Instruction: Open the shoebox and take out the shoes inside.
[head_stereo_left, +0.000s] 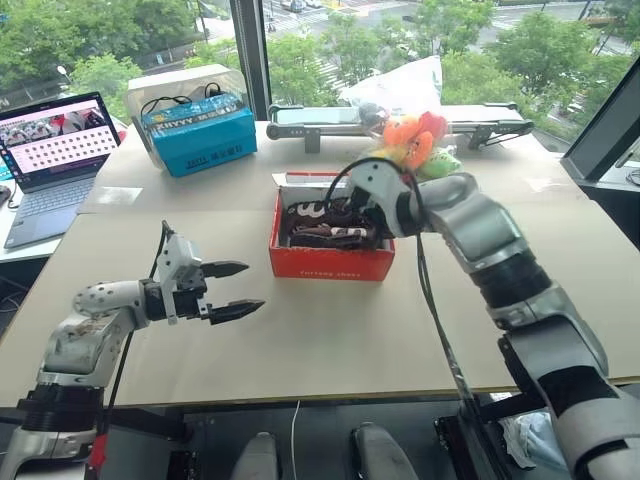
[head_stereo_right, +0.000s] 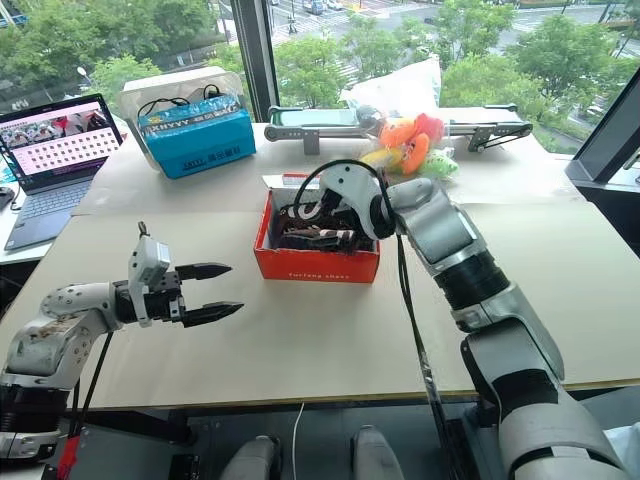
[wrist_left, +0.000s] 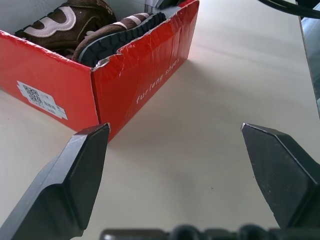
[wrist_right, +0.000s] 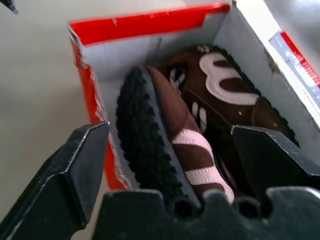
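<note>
The tipped shoe (head_stereo_left: 322, 238) is still below the wide-open fingers of my right gripper, so I should lower the gripper before I close it on the shoe.
The red shoebox (head_stereo_left: 330, 262) stands open at the middle of the table, a narrow flap standing out at its back edge. Two dark brown shoes (wrist_right: 200, 135) with white markings lie inside, one tipped on its side with its black sole showing. My right gripper (wrist_right: 170, 132) hangs over the box's inside, open, a finger on either side of the tipped shoe and apart from it. My left gripper (head_stereo_left: 252, 286) is open over bare table to the left of the box, pointing at its near corner (wrist_left: 100, 85).
A blue box with cables (head_stereo_left: 197, 135) and a laptop (head_stereo_left: 55, 160) sit at the back left. Orange-green plush toys (head_stereo_left: 415, 140) and a long grey device (head_stereo_left: 330, 118) lie behind the shoebox. The table's front edge (head_stereo_left: 300, 395) is close.
</note>
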